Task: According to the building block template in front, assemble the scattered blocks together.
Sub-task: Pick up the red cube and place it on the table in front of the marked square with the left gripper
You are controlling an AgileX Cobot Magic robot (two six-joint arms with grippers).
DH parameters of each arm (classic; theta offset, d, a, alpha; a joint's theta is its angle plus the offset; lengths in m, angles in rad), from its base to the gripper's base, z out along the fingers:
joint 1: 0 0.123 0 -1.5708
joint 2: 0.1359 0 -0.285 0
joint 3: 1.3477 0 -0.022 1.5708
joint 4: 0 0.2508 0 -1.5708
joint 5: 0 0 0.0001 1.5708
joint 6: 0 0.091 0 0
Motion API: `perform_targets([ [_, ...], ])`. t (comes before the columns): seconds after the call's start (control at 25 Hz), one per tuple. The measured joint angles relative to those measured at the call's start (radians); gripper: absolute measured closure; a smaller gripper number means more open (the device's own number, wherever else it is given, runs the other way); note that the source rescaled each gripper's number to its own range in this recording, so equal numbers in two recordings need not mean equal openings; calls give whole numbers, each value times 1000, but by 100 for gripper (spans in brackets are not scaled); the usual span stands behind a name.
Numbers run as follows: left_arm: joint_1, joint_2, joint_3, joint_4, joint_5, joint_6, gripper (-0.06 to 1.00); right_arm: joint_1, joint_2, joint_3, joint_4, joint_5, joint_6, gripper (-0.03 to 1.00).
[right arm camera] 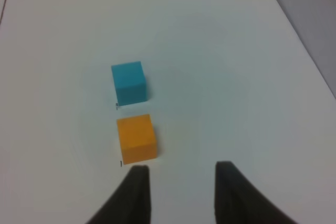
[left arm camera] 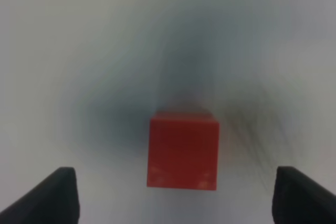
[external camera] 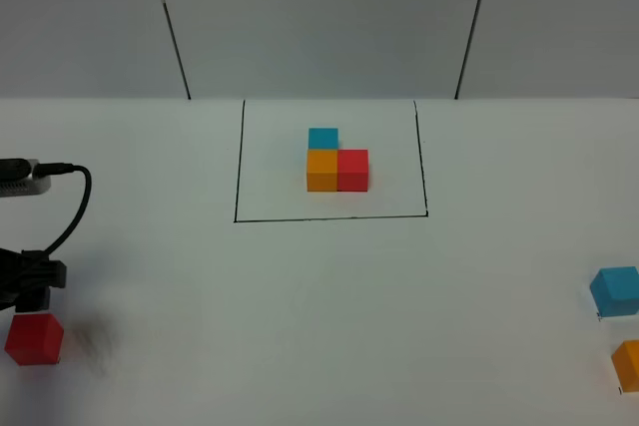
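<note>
My left gripper should next pick up the loose red cube (external camera: 34,338) by its opposite sides. It will then place the cube on the table in front of the marked square.
The template is a light blue cube (external camera: 322,137), an orange cube (external camera: 321,171) and a red cube (external camera: 352,170), set in an L inside a black outline (external camera: 239,162). A loose red cube (external camera: 34,338) lies at the front left. My left gripper (external camera: 28,284) hovers just behind it. In the blurred left wrist view it is open (left arm camera: 175,182), with the red cube (left arm camera: 182,150) between and ahead of the fingers, untouched. The loose light blue cube (external camera: 614,290) and orange cube (external camera: 628,364) lie at the right edge. My right gripper (right arm camera: 181,167) is open and empty beside the orange cube (right arm camera: 136,138), with the light blue cube (right arm camera: 128,82) beyond it.
A black cable (external camera: 75,209) loops from the left arm over the white table (external camera: 329,306). Grey wall panels (external camera: 319,17) stand behind the table's far edge. The table's right edge (right arm camera: 299,30) runs near the loose cubes.
</note>
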Motion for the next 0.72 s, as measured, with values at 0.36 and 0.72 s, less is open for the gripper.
perform_targets([
  [0.36,0,126,0,0,-44,0,29,0,0,0,0,0,0,97],
  [0.72,0,208,-1,0,-84,0,29,0,0,0,0,0,0,97],
])
